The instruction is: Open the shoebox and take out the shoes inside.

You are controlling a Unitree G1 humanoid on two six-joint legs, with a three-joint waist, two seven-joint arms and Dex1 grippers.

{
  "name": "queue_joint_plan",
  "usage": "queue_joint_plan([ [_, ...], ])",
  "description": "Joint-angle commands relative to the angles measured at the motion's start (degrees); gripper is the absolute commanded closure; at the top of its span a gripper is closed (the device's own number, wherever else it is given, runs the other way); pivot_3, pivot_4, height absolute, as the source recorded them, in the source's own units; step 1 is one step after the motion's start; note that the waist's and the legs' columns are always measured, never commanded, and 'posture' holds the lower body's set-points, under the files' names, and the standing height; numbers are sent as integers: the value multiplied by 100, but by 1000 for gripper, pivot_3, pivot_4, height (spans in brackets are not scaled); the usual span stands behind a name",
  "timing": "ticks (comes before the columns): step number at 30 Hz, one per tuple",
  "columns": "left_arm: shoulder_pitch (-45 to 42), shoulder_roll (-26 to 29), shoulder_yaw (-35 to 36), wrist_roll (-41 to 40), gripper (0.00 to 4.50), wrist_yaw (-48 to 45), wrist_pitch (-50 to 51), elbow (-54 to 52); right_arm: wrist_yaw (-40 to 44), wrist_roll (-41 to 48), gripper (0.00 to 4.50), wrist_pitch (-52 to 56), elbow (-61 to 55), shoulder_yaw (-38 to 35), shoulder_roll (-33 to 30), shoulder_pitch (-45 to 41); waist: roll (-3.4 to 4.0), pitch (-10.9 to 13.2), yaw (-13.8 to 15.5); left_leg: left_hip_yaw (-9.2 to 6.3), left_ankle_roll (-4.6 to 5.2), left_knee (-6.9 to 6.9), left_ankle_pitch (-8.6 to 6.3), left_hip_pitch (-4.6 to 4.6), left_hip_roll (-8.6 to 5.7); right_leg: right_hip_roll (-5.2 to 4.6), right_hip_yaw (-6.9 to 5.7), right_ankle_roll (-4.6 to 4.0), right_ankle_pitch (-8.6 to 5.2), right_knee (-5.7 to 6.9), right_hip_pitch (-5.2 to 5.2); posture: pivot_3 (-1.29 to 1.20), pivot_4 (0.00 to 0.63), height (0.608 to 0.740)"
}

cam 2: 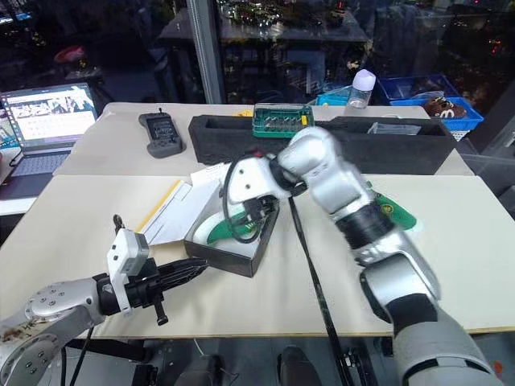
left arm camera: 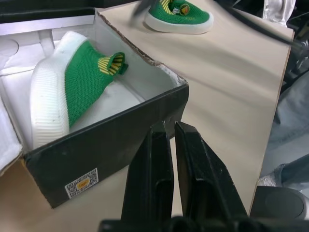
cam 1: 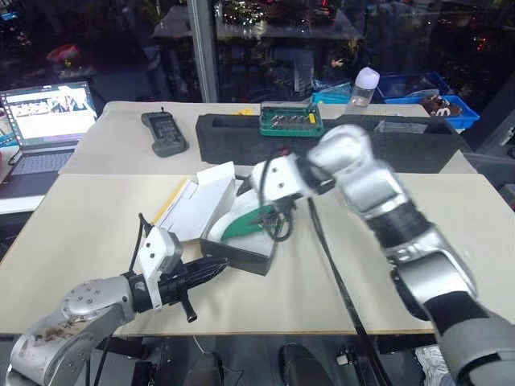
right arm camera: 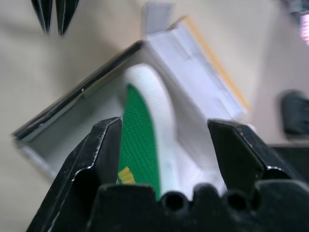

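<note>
My right gripper's fingers hang above the green shoe (cam 1: 241,225), so closing now would miss the shoe. The gripper lowers first, then closes.
The shoebox (cam 1: 245,259) stands open in the middle of the table, black walls and white inside, its lid (cam 1: 201,201) folded back to the left. One green shoe (left arm camera: 82,77) lies on its side inside it. A second green shoe (cam 2: 394,211) rests on the table to the right of the box. My right gripper (right arm camera: 164,125) hangs open just above the box, pointing down at the shoe (right arm camera: 140,140) inside, holding nothing. My left gripper (cam 1: 213,271) is shut and empty, its tips right at the box's near corner (left arm camera: 178,92).
A long black foam tray (cam 1: 386,145) with a green bit case (cam 1: 290,121) lies along the back. A black handheld device (cam 1: 164,133) and a laptop (cam 1: 48,121) are at the back left. A black cable (cam 1: 330,257) hangs from my right arm beside the box.
</note>
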Motion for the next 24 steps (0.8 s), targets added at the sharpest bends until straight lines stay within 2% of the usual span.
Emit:
queue_joint_plan([
  [1,119,-29,140,-33,4194,66,-97,-234,-237,-214,1091,-844,849,16,192,-463,1,1,13,-2,0,-2,0,-2,0,0,-2,-1,0,1,-3,0,150,715],
  [9,291,-52,247,-98,4194,250,-66,-401,-585,-852,1091,-1983,2304,489,689,-584,2,1,-11,-3,0,-5,0,8,2,2,-4,-2,-1,5,3,0,150,715],
  [15,289,-57,243,-110,4194,322,-66,-422,-600,-989,1091,-2202,2556,494,753,-518,3,2,-29,-5,0,-5,0,6,2,2,-3,-2,-1,6,2,0,150,715],
  [17,276,-54,233,-116,4194,333,-63,-414,-611,-979,1600,-2202,2559,462,748,-522,3,2,-38,-5,0,-5,0,6,2,2,-4,-2,-1,6,2,0,150,715],
  [18,263,-53,225,-121,4194,337,-60,-412,-628,-962,1704,-2193,2545,435,745,-530,3,2,-43,-5,0,-5,0,7,2,2,-4,-2,-1,6,2,0,150,715],
  [24,203,-24,181,-122,4194,326,-58,-390,-839,-926,3787,-2160,2450,280,726,-589,3,2,-48,-5,0,-5,0,7,1,2,-4,-2,-1,7,3,0,150,715],
])
